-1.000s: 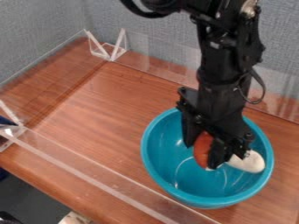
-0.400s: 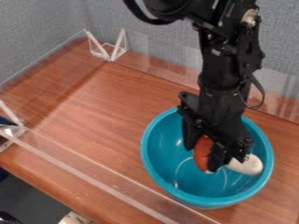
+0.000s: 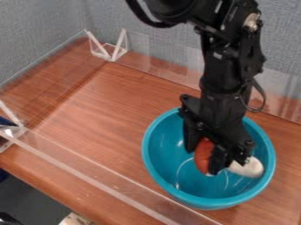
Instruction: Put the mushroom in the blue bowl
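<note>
My gripper opens now, since the mushroom hangs low inside the blue bowl's rim and would rest in the bowl.
The blue bowl (image 3: 165, 149) sits on the wooden table at the lower right. My gripper (image 3: 212, 155) points straight down into the bowl, shut on the mushroom (image 3: 209, 157). The red-orange cap shows between the black fingers (image 3: 192, 132), and the cream-white stem (image 3: 245, 164) sticks out to the right, low inside the bowl. Whether the mushroom touches the bowl's floor I cannot tell.
A clear acrylic wall (image 3: 83, 171) runs along the front edge of the wooden table (image 3: 94, 105), with another along the back. A clear acrylic bracket (image 3: 108, 44) is at the back left corner. Another clear acrylic bracket (image 3: 10, 123) sits at the left edge.
</note>
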Robot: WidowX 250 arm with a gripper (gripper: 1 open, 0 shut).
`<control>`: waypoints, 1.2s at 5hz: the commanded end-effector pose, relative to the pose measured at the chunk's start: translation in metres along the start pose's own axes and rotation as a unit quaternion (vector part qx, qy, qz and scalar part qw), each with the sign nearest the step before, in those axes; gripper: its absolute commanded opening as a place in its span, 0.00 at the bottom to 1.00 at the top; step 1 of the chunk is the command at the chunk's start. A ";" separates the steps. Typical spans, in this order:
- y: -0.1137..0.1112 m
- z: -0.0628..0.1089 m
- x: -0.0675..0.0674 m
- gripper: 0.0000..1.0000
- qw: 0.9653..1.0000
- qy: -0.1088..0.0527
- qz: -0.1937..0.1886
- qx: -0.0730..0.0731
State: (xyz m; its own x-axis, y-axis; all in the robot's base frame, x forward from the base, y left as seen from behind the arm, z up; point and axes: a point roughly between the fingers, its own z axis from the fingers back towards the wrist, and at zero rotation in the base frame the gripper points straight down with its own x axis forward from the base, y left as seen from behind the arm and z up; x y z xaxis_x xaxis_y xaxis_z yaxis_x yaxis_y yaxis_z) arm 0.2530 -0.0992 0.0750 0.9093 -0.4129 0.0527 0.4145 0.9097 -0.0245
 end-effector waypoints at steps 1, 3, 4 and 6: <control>0.000 0.008 0.007 0.00 1.000 -0.019 0.000 0.001; 0.002 0.007 0.008 0.00 1.000 -0.019 0.002 0.002; 0.003 0.007 0.009 0.00 1.000 -0.019 0.003 0.002; 0.004 0.007 0.010 1.00 1.000 -0.020 0.005 0.003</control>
State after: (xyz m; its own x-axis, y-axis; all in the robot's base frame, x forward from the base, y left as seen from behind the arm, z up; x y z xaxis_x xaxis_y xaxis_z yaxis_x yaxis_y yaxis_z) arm 0.2543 -0.0990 0.0707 0.9113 -0.4095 0.0433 0.4107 0.9115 -0.0239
